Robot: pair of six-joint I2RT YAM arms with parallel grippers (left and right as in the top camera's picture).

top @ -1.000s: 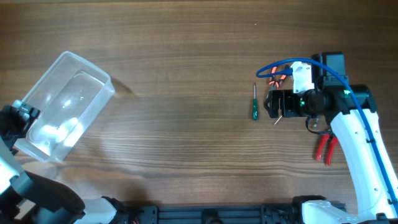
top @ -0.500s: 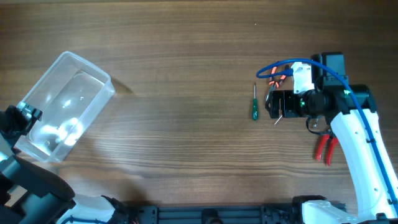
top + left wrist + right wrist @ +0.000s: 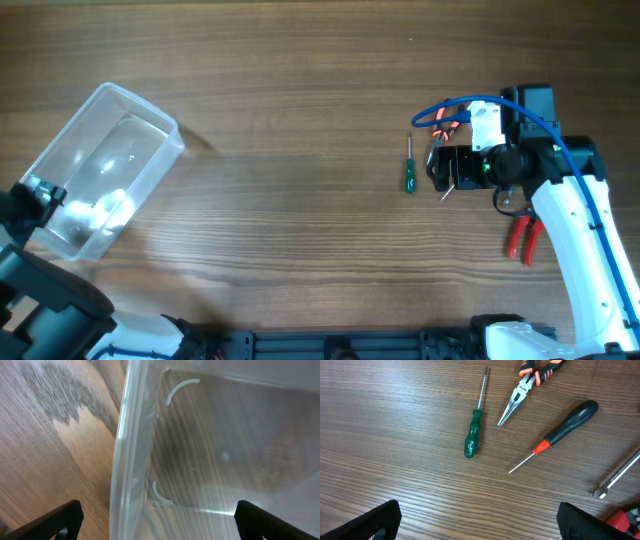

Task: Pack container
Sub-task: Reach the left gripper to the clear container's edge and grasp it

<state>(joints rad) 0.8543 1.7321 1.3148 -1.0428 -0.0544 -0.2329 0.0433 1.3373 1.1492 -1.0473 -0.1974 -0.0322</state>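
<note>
The left gripper grabs the clear plastic container by the rim of its near short end point(image 3: 126, 460) next, to keep the container's opening free for packing.
The clear plastic container point(image 3: 105, 165) stands at the far left of the table, empty. My left gripper point(image 3: 38, 198) is open at its near-left end. In the left wrist view the container's rim point(image 3: 129, 455) runs between the two wide-apart fingertips point(image 3: 56, 520), and the jaws do not touch it. My right gripper point(image 3: 447, 168) is open and empty above the table. In the right wrist view it hovers short of a green screwdriver point(image 3: 472, 440), orange-handled needle-nose pliers point(image 3: 530, 377) and a black-handled screwdriver point(image 3: 565, 425).
The green screwdriver point(image 3: 408, 166) lies just left of the right gripper, and the orange pliers point(image 3: 443, 128) lie behind it. Red-handled pliers point(image 3: 523, 238) lie beside the right arm. A metal tool point(image 3: 616, 476) lies at the right edge of the right wrist view.
The left arm has shifted slightly toward the table's front along the container's end. The container, the tools and the right arm have not moved.
</note>
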